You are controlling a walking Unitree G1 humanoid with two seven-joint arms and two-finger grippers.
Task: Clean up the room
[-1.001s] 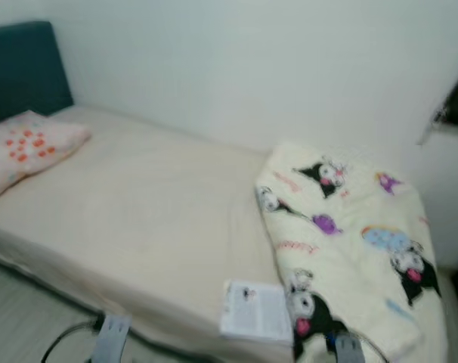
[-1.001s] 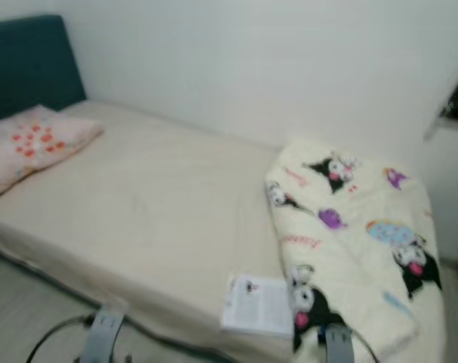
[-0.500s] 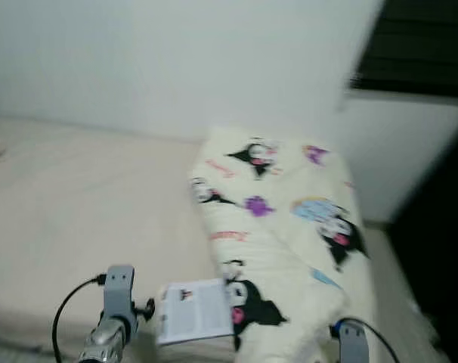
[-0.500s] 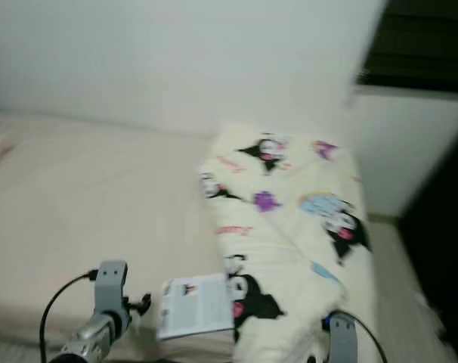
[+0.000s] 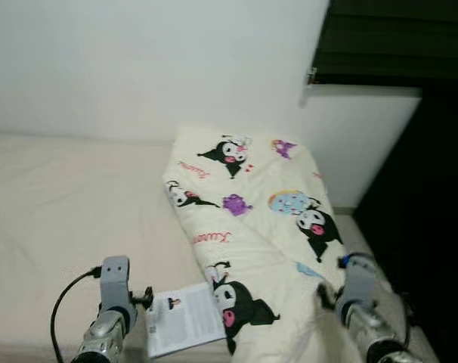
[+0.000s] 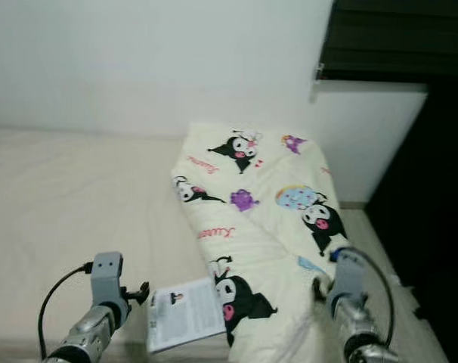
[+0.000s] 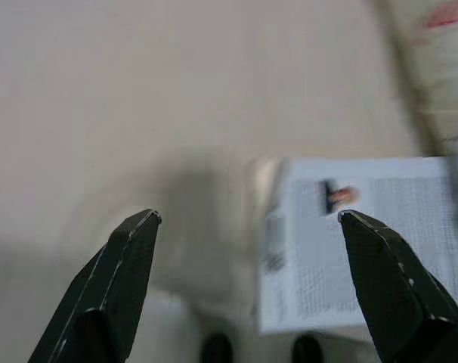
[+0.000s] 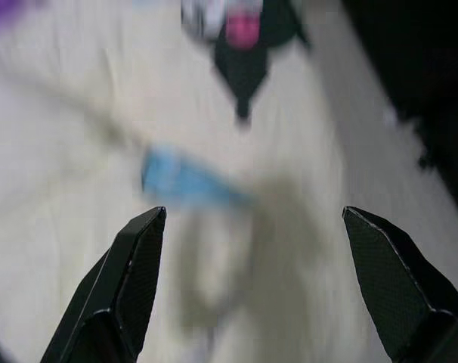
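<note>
The booklet (image 5: 185,321) has the folded blanket against its opposite side, so my left gripper should grab the booklet by its free edge next.
A cream blanket (image 5: 252,219) printed with black cartoon figures lies folded across the foot of the bed (image 5: 55,204). A white printed booklet (image 5: 185,321) rests at the bed's near edge, against the blanket. My left gripper (image 7: 248,219) hovers open above the sheet, with the booklet (image 7: 365,242) just under its right finger. My left arm (image 5: 112,302) rises at the lower left, beside the booklet. My right gripper (image 8: 252,219) hangs open over the blanket (image 8: 78,151), near a blue print. My right arm (image 5: 361,302) stands over the blanket's near right corner.
A white wall (image 5: 138,60) runs behind the bed. A dark window or cabinet (image 5: 388,38) sits at the upper right, with a black piece of furniture (image 5: 425,227) beside the bed's right end. A strip of pale floor (image 6: 380,249) lies between the bed and that furniture.
The camera has swung right: the pillow and teal headboard have left the view and the blanket is now central. Both arms have risen into view over the bed's near edge.
</note>
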